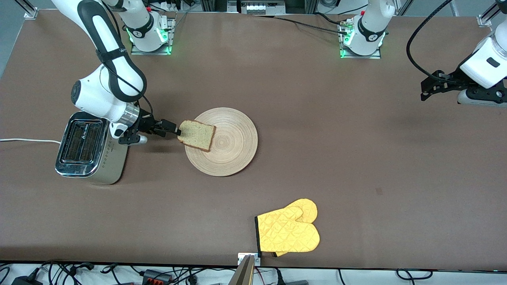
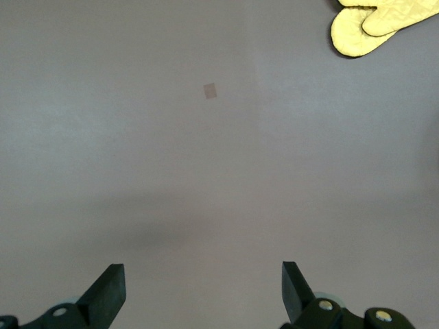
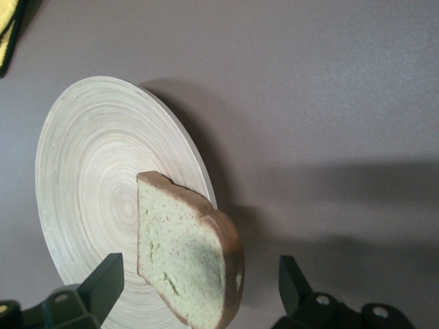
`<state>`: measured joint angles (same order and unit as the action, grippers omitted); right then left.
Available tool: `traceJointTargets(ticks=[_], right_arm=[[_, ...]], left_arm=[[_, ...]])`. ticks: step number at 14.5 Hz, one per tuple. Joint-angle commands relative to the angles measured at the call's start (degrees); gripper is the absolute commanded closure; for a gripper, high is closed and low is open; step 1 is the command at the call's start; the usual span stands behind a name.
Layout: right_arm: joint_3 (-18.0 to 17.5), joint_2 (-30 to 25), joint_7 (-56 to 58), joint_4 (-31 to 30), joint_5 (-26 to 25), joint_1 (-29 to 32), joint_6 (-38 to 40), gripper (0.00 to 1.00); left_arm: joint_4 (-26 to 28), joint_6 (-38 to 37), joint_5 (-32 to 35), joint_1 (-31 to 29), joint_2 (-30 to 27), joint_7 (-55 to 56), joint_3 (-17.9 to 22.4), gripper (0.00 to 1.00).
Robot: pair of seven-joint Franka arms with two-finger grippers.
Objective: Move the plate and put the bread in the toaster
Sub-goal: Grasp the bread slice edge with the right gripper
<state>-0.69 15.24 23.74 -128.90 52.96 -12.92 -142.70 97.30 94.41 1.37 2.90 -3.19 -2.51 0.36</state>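
I need to lower my right gripper about 4 cm and move it about 2 cm toward the plate before I close it, because its fingers stop at the bread's near edge (image 1: 180, 138), short of the bread's pale side (image 1: 197, 134).
The round light-wood plate (image 1: 233, 146) lies mid-table. The bread (image 1: 197, 135) rests on the plate's edge toward the toaster (image 1: 85, 148) and overhangs the rim. My right gripper (image 1: 174, 130) is between toaster and plate, at the bread's overhanging edge. In the right wrist view the gripper (image 3: 199, 288) is open, its fingers on either side of the bread (image 3: 185, 253) with a gap on each side, and the plate (image 3: 89, 171) lies under it. My left gripper (image 1: 425, 93) waits open and empty over bare table at the left arm's end, as the left wrist view (image 2: 202, 288) also shows.
A yellow oven mitt (image 1: 289, 231) lies near the table's front edge, nearer the front camera than the plate; it also shows in the left wrist view (image 2: 374, 27). The toaster's white cord (image 1: 23, 140) runs off the right arm's end of the table.
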Motion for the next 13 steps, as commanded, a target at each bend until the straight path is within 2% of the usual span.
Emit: traceJointTargets(ticks=[1, 8, 11, 13], right_arm=[[-0.19, 0.58, 2.02, -0.74, 2.06, -1.05, -1.88, 0.0], [-0.28, 2.6, 3.93, -0.65, 5.93, -3.16, -3.63, 0.0], [-0.28, 3.83, 8.86, -0.74, 10.13, -3.17, -4.34, 0.0], [-0.19, 4.27, 9.92, -0.74, 11.2, -3.08, -4.34, 0.13]], left_arm=[[0.97, 1.13, -0.32, 0.61, -0.5, -0.82, 0.78, 0.0], [0.53, 0.25, -0.32, 0.61, -0.41, -1.35, 0.87, 0.0], [-0.44, -0.8, -0.15, 0.7, -0.15, -1.09, 0.43, 0.0], [-1.23, -0.8, -0.06, 0.7, 0.11, -1.18, 0.26, 0.0]])
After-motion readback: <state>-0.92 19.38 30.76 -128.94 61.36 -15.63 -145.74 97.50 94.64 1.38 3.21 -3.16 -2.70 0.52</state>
